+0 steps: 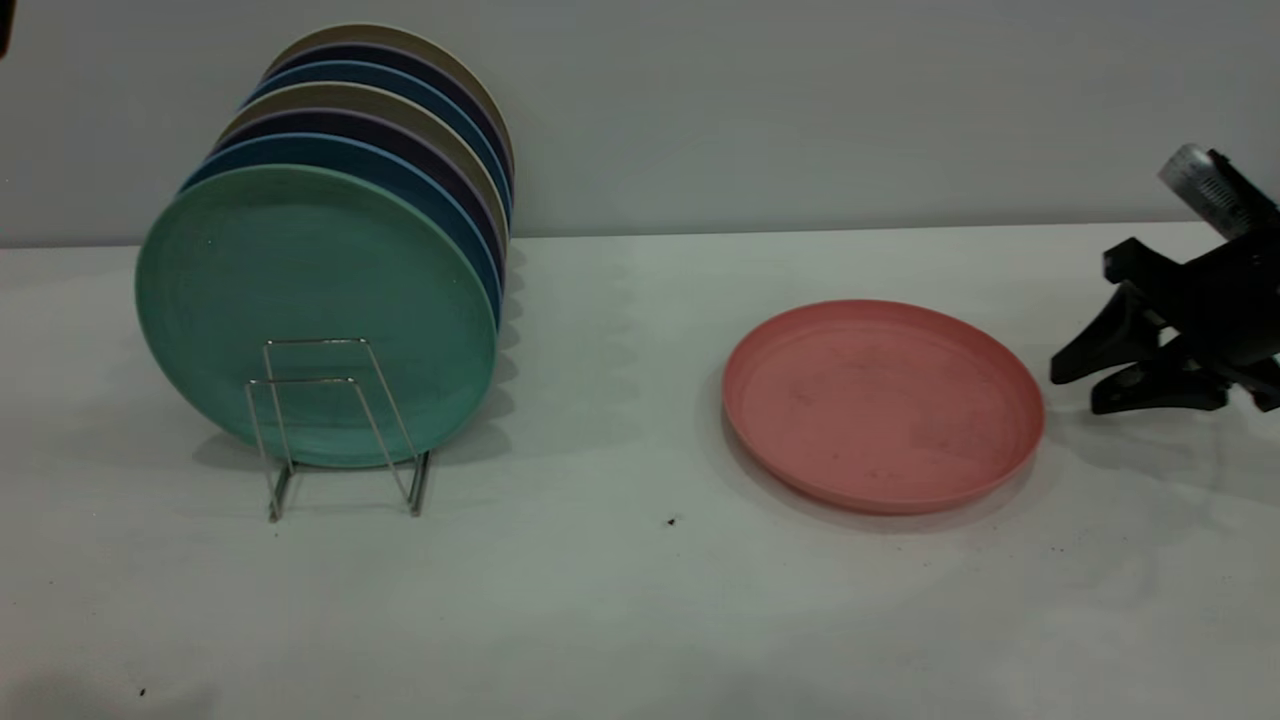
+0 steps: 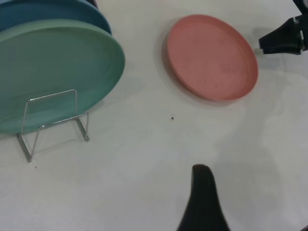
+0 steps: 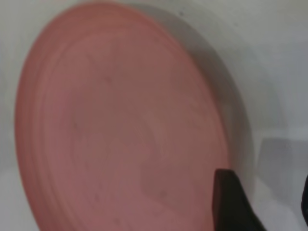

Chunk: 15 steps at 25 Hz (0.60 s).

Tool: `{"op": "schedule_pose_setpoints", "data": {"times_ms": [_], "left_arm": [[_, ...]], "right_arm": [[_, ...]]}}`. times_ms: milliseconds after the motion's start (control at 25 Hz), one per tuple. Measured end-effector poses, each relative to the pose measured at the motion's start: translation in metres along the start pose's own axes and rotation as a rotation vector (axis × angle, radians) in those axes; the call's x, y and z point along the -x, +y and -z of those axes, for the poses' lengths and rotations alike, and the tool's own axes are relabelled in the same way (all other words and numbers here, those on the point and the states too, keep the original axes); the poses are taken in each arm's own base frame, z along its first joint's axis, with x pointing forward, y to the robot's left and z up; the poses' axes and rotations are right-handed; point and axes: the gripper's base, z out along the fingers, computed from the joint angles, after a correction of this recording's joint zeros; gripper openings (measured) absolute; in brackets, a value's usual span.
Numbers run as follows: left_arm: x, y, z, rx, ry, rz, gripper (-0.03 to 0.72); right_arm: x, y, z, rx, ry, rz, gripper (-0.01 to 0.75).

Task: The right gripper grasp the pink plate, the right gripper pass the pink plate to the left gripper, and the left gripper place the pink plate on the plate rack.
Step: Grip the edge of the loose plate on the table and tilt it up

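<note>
I should grab the plate by its rim (image 1: 1039, 414) with my right gripper next. Then the pink plate's opposite edge (image 1: 727, 386) stays free for my left gripper to take.
The pink plate (image 1: 880, 400) (image 2: 211, 57) lies flat on the white table, right of centre. My right gripper (image 1: 1078, 390) (image 2: 262, 44) is open just off the plate's right rim, low over the table, fingers pointing at the rim and not touching it. In the right wrist view the plate (image 3: 120, 125) fills the picture, with one finger (image 3: 231, 207) over its edge. The plate rack (image 1: 340, 420) (image 2: 53, 120) stands at the left with two free wire loops in front. My left gripper (image 2: 254, 197) hangs open above the table's front, out of the exterior view.
Several plates stand upright in the rack, a mint-green plate (image 1: 315, 300) (image 2: 53, 67) foremost, then blue, purple and beige ones behind. Bare table (image 1: 620, 450) lies between rack and pink plate. A grey wall closes off the back.
</note>
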Motion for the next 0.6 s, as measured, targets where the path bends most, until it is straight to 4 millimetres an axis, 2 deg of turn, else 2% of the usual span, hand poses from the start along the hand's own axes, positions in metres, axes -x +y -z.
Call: {"op": "schedule_pose_setpoints", "data": {"times_ms": [320,480,600], "left_arm": [[0.0,0.0,0.0,-0.001,0.001,0.0,0.582],[0.0,0.0,0.0,-0.002,0.002,0.0,0.582],[0.0,0.0,0.0,-0.002,0.003,0.0,0.582]], "right_arm": [[-0.01,0.003,-0.027,0.022,0.027,-0.037,0.352],[-0.014,0.013,-0.036,0.02,0.033,-0.027,0.285],[-0.017,0.02,-0.042,0.015,0.04,-0.012,0.201]]}}
